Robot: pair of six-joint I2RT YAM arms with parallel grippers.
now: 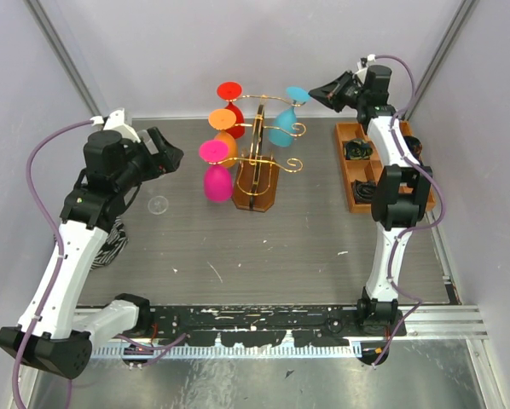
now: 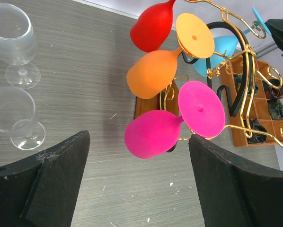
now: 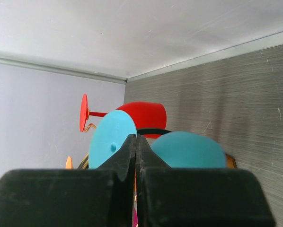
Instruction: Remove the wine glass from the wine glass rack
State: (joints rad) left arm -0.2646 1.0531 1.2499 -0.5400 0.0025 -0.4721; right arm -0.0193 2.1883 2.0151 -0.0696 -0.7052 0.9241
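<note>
My right gripper is shut beside the blue glass [image 1: 282,129]. It reopens next, then moves toward the rack to close on the round foot [image 1: 297,94].
The gold wire wine glass rack [image 1: 259,141] stands on its brown wooden base at the table's middle back. It holds a pink glass [image 1: 217,181], an orange glass [image 1: 225,119], a red glass [image 1: 232,92] and a blue glass [image 1: 282,129], all hanging upside down. My left gripper [image 1: 175,157] is open, just left of the pink glass. In the left wrist view the pink glass [image 2: 153,132] lies ahead between the open fingers [image 2: 61,161]. My right gripper [image 1: 316,89] is shut beside the blue glass's foot [image 3: 108,139], without holding it.
Two clear wine glasses [image 2: 13,38] [image 2: 11,113] stand on the table left of the rack. An orange-brown compartment tray [image 1: 350,183] with dark items lies at the right. A striped object [image 1: 110,245] sits behind the left arm.
</note>
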